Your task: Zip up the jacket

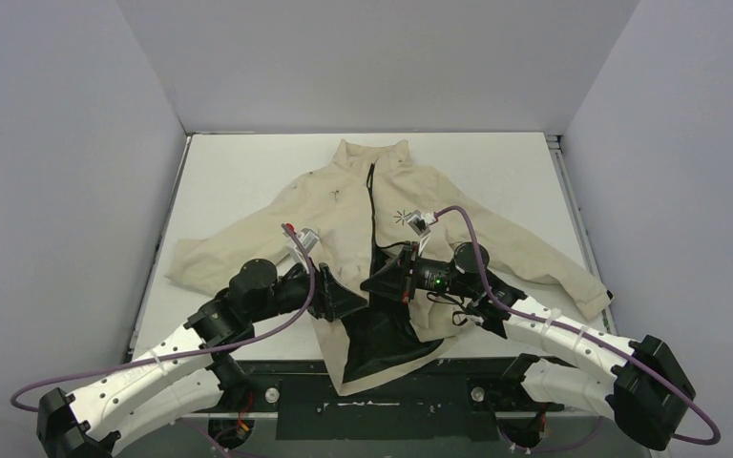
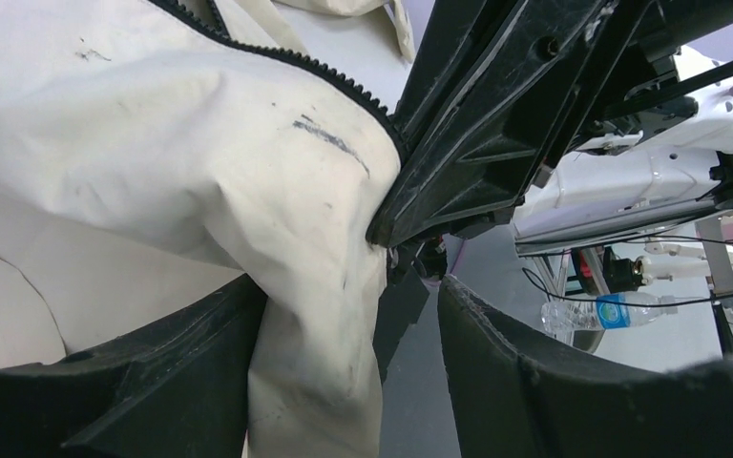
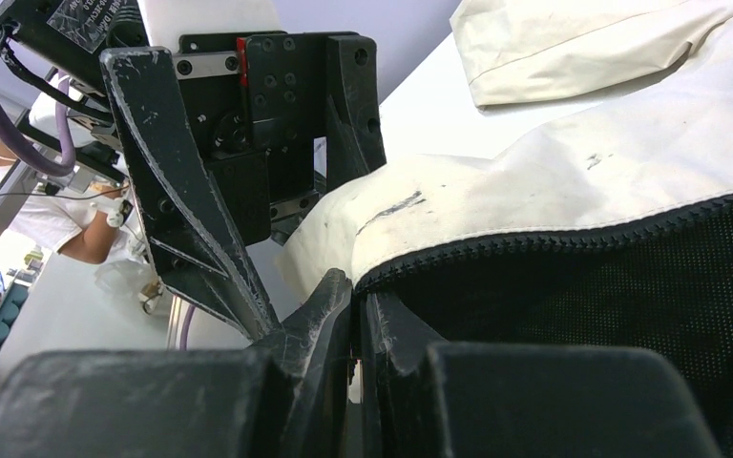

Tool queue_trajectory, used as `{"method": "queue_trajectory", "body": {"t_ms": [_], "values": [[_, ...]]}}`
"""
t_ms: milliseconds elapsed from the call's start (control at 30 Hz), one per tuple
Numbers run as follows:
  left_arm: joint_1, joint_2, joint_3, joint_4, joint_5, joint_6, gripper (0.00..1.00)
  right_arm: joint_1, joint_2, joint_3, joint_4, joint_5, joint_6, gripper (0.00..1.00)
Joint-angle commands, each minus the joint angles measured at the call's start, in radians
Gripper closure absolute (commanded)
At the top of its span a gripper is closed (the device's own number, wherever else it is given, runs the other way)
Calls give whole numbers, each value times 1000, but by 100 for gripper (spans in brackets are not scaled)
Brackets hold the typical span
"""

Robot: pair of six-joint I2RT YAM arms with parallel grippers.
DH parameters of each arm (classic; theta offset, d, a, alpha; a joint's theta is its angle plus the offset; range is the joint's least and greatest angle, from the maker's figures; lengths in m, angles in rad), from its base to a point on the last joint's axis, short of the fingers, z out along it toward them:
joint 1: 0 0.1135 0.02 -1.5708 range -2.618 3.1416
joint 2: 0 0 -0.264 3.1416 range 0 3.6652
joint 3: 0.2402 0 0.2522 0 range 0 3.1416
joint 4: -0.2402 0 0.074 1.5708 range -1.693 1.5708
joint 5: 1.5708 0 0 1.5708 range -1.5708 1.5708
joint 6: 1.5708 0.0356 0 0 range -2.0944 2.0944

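Note:
The front panel's fold runs down past both gripper fingers below the black zipper, so it is time for my left gripper to close on that fold.
The beige jacket (image 1: 334, 205) lies spread on the white table, collar at the far side. Its black zipper (image 1: 372, 196) is closed from the collar to about mid-chest; below that the front hangs open and shows black lining (image 1: 382, 334). My left gripper (image 1: 351, 298) is open, with a fold of the left front panel (image 2: 315, 315) between its fingers, against the left finger. My right gripper (image 1: 382, 279) is shut on the jacket's zipper edge (image 3: 554, 239), pinched at its tips (image 3: 356, 286). The two grippers are almost touching; the right one fills the left wrist view's upper right (image 2: 496, 124).
The white table (image 1: 248, 162) ends at grey walls on three sides. The sleeves reach out to the left (image 1: 200, 258) and right (image 1: 573, 277). The hem hangs over the dark front edge (image 1: 458, 391). A water bottle (image 2: 601, 313) and a person (image 3: 67, 229) are off the table.

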Motion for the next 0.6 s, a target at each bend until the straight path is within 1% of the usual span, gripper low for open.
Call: {"method": "queue_trajectory", "body": {"t_ms": [0, 100, 233, 400, 567], "values": [[-8, -1, 8, 112, -34, -8, 40, 6, -2, 21, 84, -20, -5, 100], [-7, 7, 7, 120, -36, -5, 48, 4, -4, 21, 81, -20, -3, 100], [-7, 30, -3, 151, -8, -11, 61, 4, -8, 24, 74, -16, -5, 100], [-9, 36, -5, 161, 10, -7, 68, 3, -6, 29, 58, -10, -15, 100], [-9, 34, -12, 160, 36, -2, 69, 3, -1, 41, 33, -3, -32, 100]]}}
